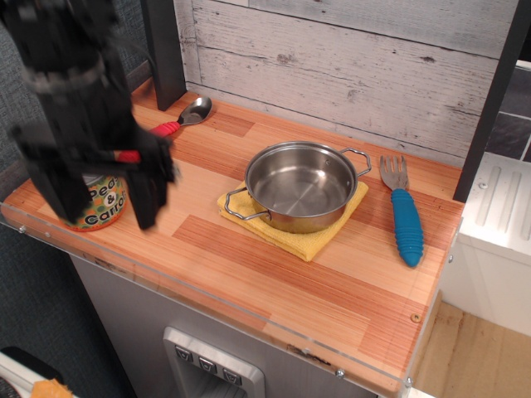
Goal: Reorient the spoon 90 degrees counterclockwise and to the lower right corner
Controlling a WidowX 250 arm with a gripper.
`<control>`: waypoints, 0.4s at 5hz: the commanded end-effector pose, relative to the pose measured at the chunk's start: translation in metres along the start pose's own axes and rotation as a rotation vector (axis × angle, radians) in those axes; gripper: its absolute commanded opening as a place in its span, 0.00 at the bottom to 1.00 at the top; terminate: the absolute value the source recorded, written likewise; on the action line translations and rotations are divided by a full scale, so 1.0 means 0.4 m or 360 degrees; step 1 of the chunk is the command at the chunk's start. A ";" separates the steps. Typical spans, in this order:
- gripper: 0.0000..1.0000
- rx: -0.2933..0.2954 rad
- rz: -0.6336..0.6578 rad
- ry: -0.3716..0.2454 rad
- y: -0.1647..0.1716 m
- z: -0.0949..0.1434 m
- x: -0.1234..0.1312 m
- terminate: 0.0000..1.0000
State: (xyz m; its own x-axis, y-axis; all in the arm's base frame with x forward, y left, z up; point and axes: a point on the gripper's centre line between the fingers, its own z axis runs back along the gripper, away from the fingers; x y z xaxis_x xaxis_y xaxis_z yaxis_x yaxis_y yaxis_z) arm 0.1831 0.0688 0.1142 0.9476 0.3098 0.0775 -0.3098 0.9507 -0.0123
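My gripper picks up the spoon by its red ribbed handle [167, 128] next, to reorient the spoon and bring it to the countertop's lower right corner [388, 365].
The spoon [189, 114] lies at the back left of the wooden countertop, silver bowl toward the wall, red ribbed handle running toward the left edge. Part of the handle is hidden behind my arm. My gripper [104, 211] is black and motion-blurred, above the left front of the counter, with its two fingers [150, 199] spread wide apart and nothing held. It is in front of the spoon's handle end and apart from it. The lower right corner [390, 365] of the countertop, with its clear plastic rim and small screw, is bare.
A peas and carrots can [96, 202] stands at the left front edge between my fingers. A steel pot [300, 184] sits on a yellow cloth [314, 237] mid-counter. A blue-handled fork [404, 217] lies at the right. A dark post [164, 50] stands behind the spoon.
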 end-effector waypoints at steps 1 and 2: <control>1.00 0.0012 0.0044 -0.0169 0.064 0.026 0.150 0.00; 1.00 0.0014 0.0029 -0.0228 0.095 0.004 0.218 0.00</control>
State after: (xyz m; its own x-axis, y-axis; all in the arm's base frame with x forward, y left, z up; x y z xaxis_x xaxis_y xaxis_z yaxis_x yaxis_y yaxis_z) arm 0.2523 0.1266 0.1079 0.9312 0.3194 0.1757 -0.3210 0.9469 -0.0203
